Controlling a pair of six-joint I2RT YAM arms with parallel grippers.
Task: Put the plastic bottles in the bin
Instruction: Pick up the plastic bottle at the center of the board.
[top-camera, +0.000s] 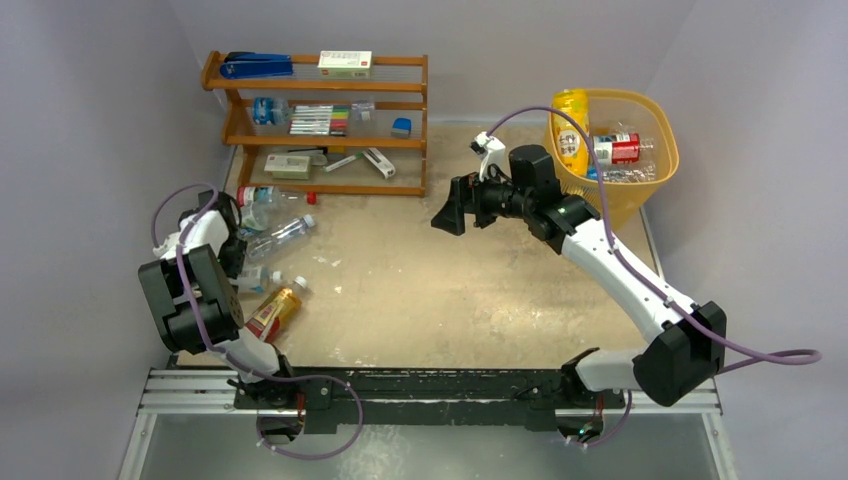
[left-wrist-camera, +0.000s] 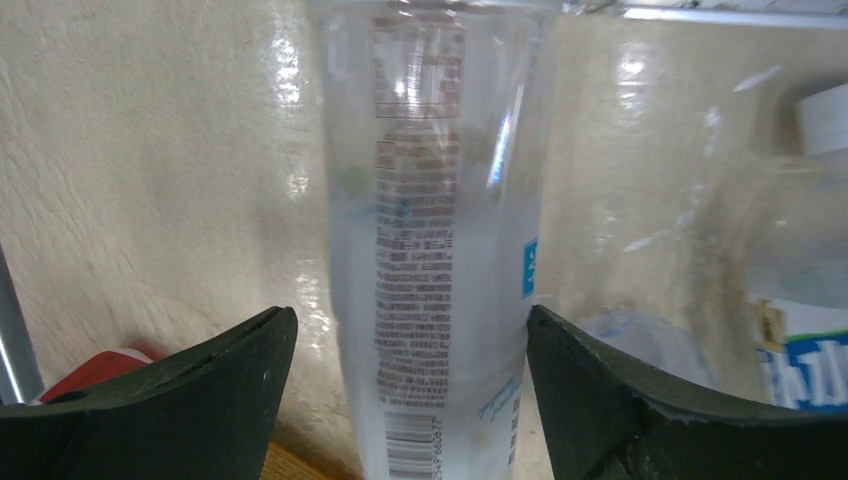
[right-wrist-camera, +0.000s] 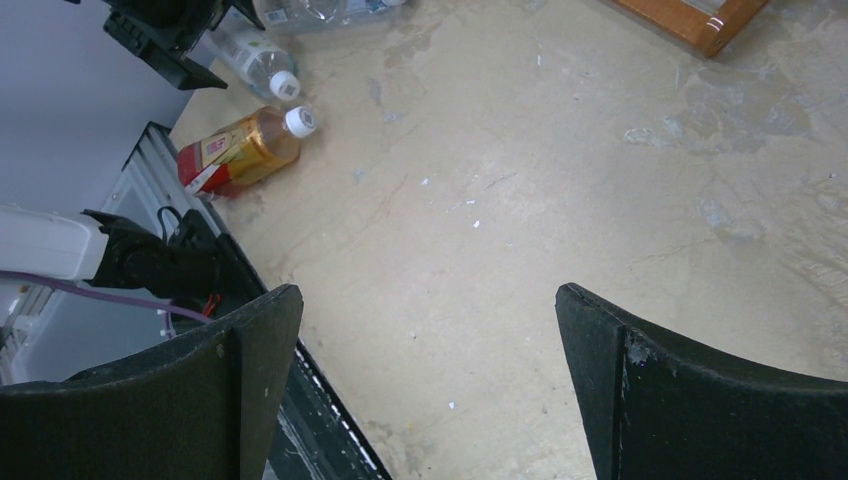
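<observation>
If I lifted my left gripper now, the clear bottle would stay lying: a gap shows between one finger and the bottle in the left wrist view.
Several plastic bottles lie at the table's left: two clear ones (top-camera: 275, 237) (top-camera: 262, 196), a small one (top-camera: 255, 278) and an amber one with a red label (top-camera: 275, 310). My left gripper (top-camera: 233, 258) is low among them. In the left wrist view it (left-wrist-camera: 410, 320) is open around a clear bottle (left-wrist-camera: 430, 200); the right finger (left-wrist-camera: 600, 390) is at the bottle's edge and the left finger stands apart. My right gripper (top-camera: 447, 215) is open and empty above the table's middle (right-wrist-camera: 428, 300). The yellow-orange bin (top-camera: 655, 120) at the back right holds a yellow bottle (top-camera: 571, 130) and a red-label bottle (top-camera: 615, 148).
A brown wooden shelf rack (top-camera: 320, 125) with pens and small boxes stands at the back left. The right wrist view shows the amber bottle (right-wrist-camera: 240, 150), a clear bottle (right-wrist-camera: 255, 62) and the rail at the table's near edge (right-wrist-camera: 320, 400).
</observation>
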